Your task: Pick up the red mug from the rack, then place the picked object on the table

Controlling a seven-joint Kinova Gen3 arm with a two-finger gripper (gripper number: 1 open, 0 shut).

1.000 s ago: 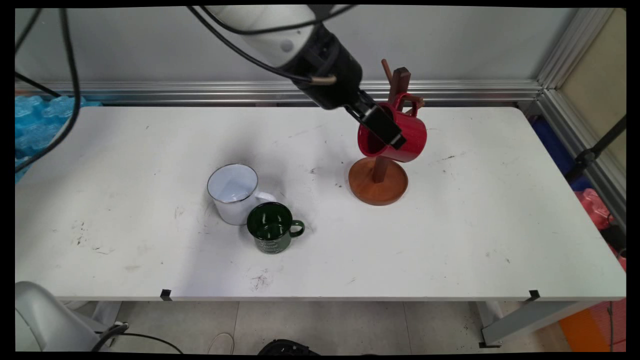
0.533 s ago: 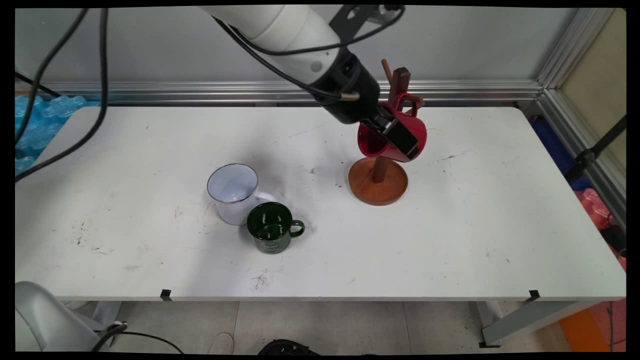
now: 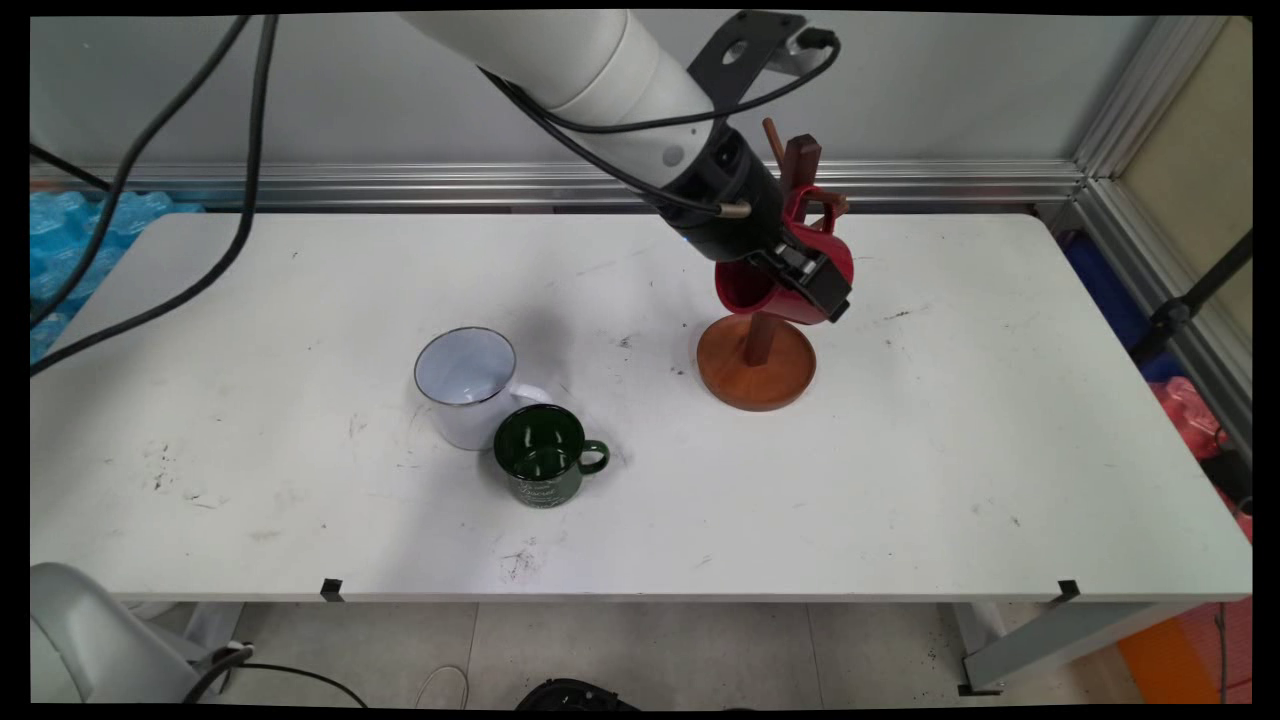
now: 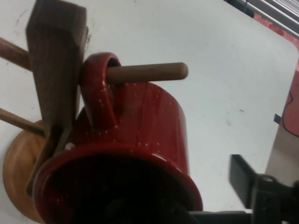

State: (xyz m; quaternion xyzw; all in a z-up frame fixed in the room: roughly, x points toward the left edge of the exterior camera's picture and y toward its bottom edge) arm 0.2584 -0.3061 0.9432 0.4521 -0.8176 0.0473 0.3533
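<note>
My gripper grabs the mug by the side at its rim (image 4: 192, 186) next, so the red mug's handle (image 4: 97, 91) stays free to slide off the peg.
A red mug (image 3: 830, 262) hangs by its handle (image 4: 99, 88) on a peg (image 4: 149, 72) of the wooden mug tree (image 3: 757, 362) at the back of the table. My gripper (image 3: 806, 286) is right at the mug's mouth, open. In the hand view one black finger (image 4: 246, 179) stands outside the mug's wall with a gap of table showing between them. The other finger is hidden low in the dark mouth of the mug (image 4: 140, 140). The mug's rim fills the bottom of that view.
A white enamel mug (image 3: 466, 385) and a dark green mug (image 3: 543, 455) stand upright and touching, left of the middle of the white table (image 3: 950, 450). The tree has further bare pegs (image 3: 772, 140). A metal rail (image 3: 400, 180) runs along the wall behind.
The arm has swung rightward and down, bringing the gripper from in front of the red mug's mouth closer against the mug. The mug has stayed hanging on its peg.
</note>
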